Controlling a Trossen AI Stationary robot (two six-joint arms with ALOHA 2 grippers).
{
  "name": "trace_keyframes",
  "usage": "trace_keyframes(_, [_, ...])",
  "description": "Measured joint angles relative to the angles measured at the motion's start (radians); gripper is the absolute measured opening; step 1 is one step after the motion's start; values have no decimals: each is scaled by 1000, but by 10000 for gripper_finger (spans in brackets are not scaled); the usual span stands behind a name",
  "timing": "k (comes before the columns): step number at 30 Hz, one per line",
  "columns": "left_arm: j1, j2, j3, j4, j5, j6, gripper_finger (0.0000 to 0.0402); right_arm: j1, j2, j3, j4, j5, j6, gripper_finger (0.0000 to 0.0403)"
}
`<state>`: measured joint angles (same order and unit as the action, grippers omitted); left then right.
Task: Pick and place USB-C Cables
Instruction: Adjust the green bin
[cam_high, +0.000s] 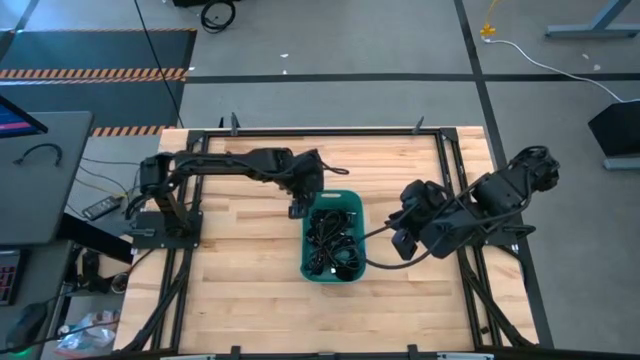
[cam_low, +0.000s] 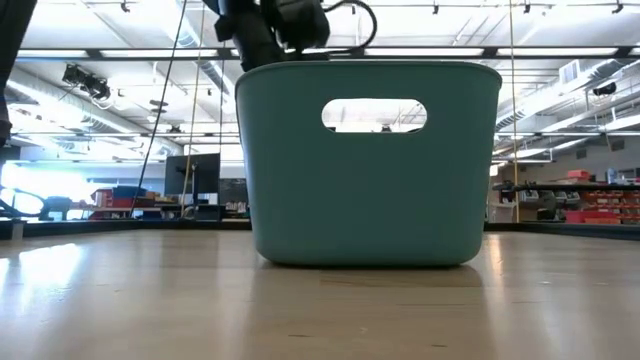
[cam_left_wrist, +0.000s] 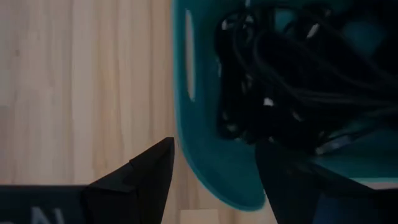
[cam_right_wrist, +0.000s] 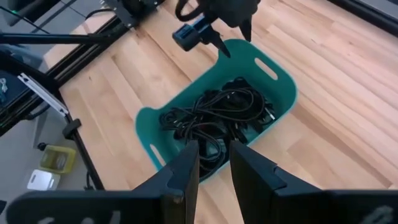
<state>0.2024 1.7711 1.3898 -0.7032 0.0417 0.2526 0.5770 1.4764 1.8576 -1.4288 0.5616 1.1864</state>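
My left gripper grabs the tub (cam_high: 352, 272) by its rim's corner next. This lets me shift the tub with its USB-C cables inside.
The USB-C cables (cam_high: 332, 235) lie as a tangle of black cords inside the teal tub (cam_high: 352, 272), which stands on the wooden table. The cables (cam_right_wrist: 211, 118) also show in the right wrist view; no red band shows. My left gripper (cam_left_wrist: 214, 149) is open and empty. It hangs over the tub's far left corner (cam_high: 308, 203), with one finger over the table and one over the cables (cam_left_wrist: 280, 81). My right gripper (cam_right_wrist: 214, 149) is empty and open by a narrow gap. It hovers off the tub's right side (cam_high: 398, 243), pointing down at the tub.
Bare wood (cam_high: 240, 270) lies left of, near and far of the tub. Black frame rails (cam_high: 320, 130) run along the table's edges. A grey side desk (cam_high: 40, 170) stands beyond the left edge. In the low view the tub (cam_low: 370, 200) fills the middle.
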Motion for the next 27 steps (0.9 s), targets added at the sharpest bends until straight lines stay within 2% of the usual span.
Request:
trace_keyframes(3, [1,-2,1,33,-44,-17,222,6,9,-1,0,18,0,96])
trace_keyframes(5, [8,-2,2,27,-66,-41,199,7,11,-1,1,21,-1,96])
trace_keyframes(8, [15,-2,1,15,-89,-82,139,9,11,-1,8,26,-2,96])
trace_keyframes(12, [13,-3,1,-32,-105,-115,32,15,11,-1,7,33,-4,96])
trace_keyframes(13, [13,-4,2,-40,-101,-123,18,17,11,-1,7,34,-7,96])
trace_keyframes(22, [7,-7,3,-97,-149,-296,6,38,11,-1,0,37,-11,96])
trace_keyframes(27, [7,-6,1,-52,-156,-331,5,45,11,-1,-4,2,15,96])
